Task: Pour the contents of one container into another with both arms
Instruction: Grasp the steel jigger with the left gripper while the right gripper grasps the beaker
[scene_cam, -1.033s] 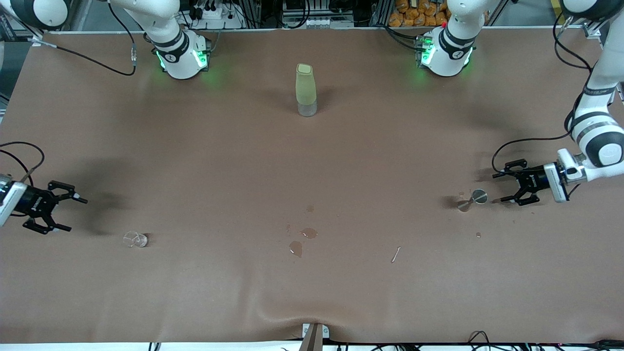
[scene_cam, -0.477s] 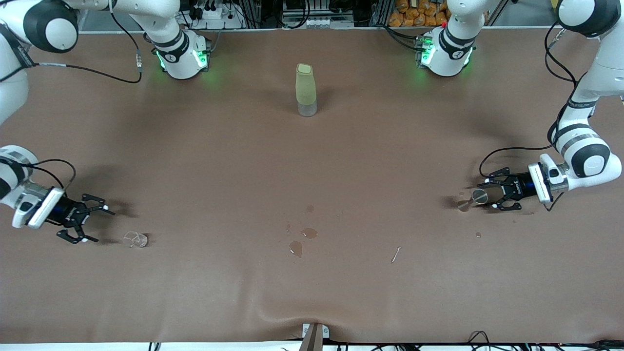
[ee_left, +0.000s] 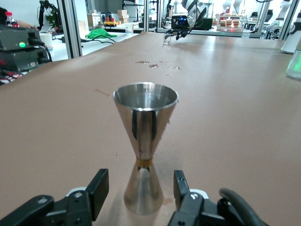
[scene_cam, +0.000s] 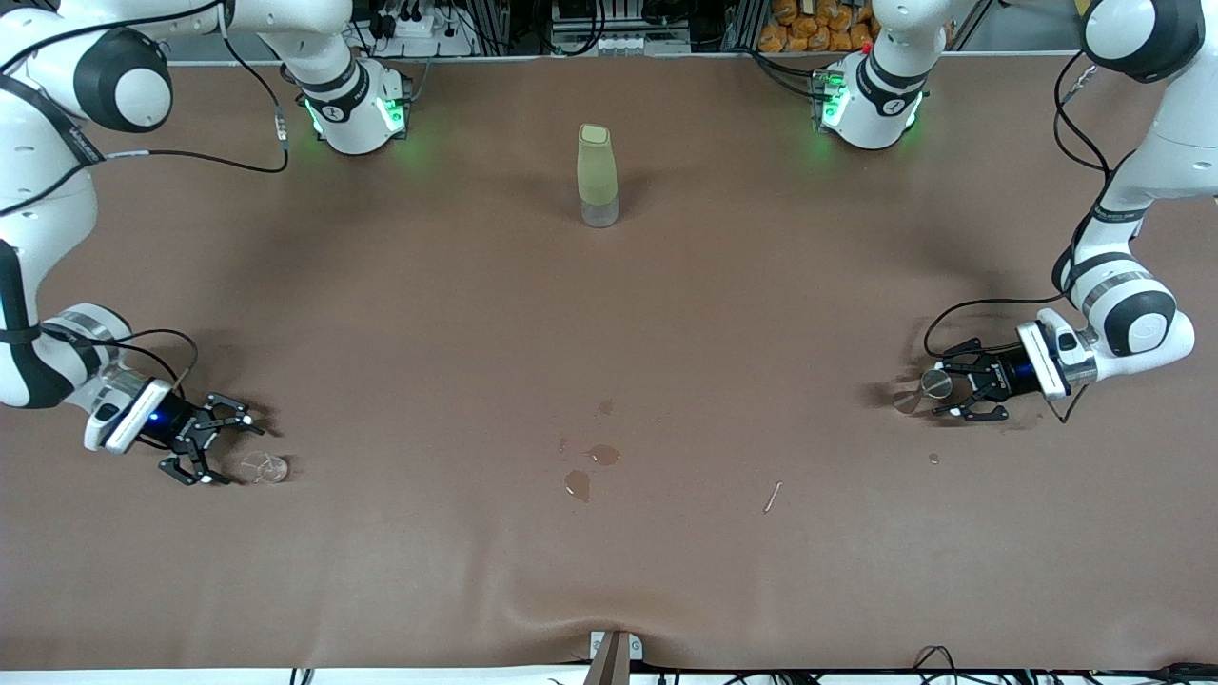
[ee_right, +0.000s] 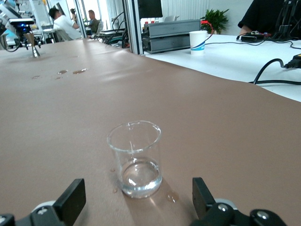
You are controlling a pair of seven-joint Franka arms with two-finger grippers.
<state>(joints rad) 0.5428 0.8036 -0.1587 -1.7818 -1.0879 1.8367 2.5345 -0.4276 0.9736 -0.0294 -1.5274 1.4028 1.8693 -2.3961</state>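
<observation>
The glass beaker needs its rim free to pour, so the robot's right gripper will grab the beaker by its lower side (ee_right: pixel 140 176).
A steel jigger (scene_cam: pixel 925 388) stands upright toward the left arm's end of the table. My left gripper (scene_cam: pixel 939 389) is low at the table and open, its fingers either side of the jigger. The left wrist view shows the jigger (ee_left: pixel 145 141) between the fingertips (ee_left: pixel 98 190) of the left gripper (ee_left: pixel 140 194), with gaps on both sides. A small clear glass beaker (scene_cam: pixel 264 467) stands toward the right arm's end. My right gripper (scene_cam: pixel 234 449) is open and low beside it. The right wrist view shows the beaker (ee_right: pixel 136 157), a little liquid in it, just ahead of the right gripper (ee_right: pixel 136 201).
A tall pale-green bottle (scene_cam: pixel 597 176) with a clear base stands mid-table, nearer the arms' bases. Small puddles (scene_cam: pixel 590 468) lie mid-table, with a thin streak of water (scene_cam: pixel 772 496) and a droplet (scene_cam: pixel 933 459) toward the left arm's end. A paper cup (ee_right: pixel 198 41) stands off the table.
Both arms have closed in on their containers: the right gripper lowered and moved up to the glass beaker, and the left gripper slid until its open fingers flank the jigger.
</observation>
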